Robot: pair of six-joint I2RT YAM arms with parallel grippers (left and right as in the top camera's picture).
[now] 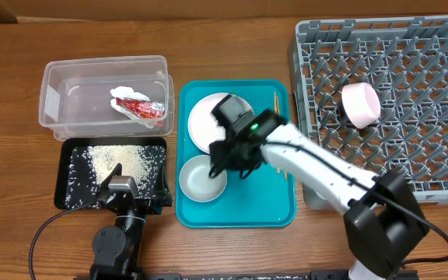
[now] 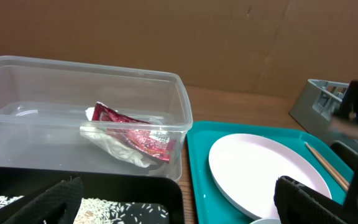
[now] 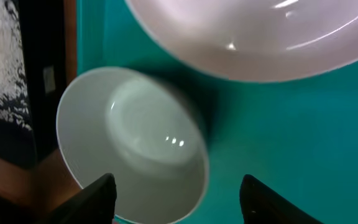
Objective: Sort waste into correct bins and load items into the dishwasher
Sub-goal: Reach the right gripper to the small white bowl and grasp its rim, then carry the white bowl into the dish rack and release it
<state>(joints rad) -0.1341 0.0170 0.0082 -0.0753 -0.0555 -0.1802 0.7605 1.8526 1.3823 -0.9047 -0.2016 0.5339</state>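
The right gripper pinches the white bowl's rim on the side facing the chopsticks next, leaving the bowl's base free for loading into the dish rack (image 1: pixel 411 148).
A white bowl (image 1: pixel 201 179) sits upright at the front left of the teal serving tray (image 1: pixel 271 206), with a white plate (image 1: pixel 206 117) behind it. My right gripper (image 1: pixel 224 159) hovers over the bowl (image 3: pixel 135 149), open and empty (image 3: pixel 182 202). Chopsticks (image 1: pixel 277 101) lie on the teal tray's right side. A pinkish bowl (image 1: pixel 361 105) stands in the grey dish rack (image 1: pixel 411 148). The red-and-white wrapper (image 1: pixel 138 106) lies in the clear tub (image 1: pixel 68 74). Rice (image 1: pixel 119 159) covers the black tray (image 1: pixel 72 194). My left gripper (image 1: pixel 123 187) is open and empty (image 2: pixel 179 208) at the black tray's front edge. No cup shows.
The left wrist view shows the clear tub (image 2: pixel 135 81) with the wrapper (image 2: pixel 132 134), the plate (image 2: pixel 263 168), the chopsticks (image 2: pixel 328 168) and a corner of the rack (image 2: pixel 325 99). A brown board wall stands behind the table.
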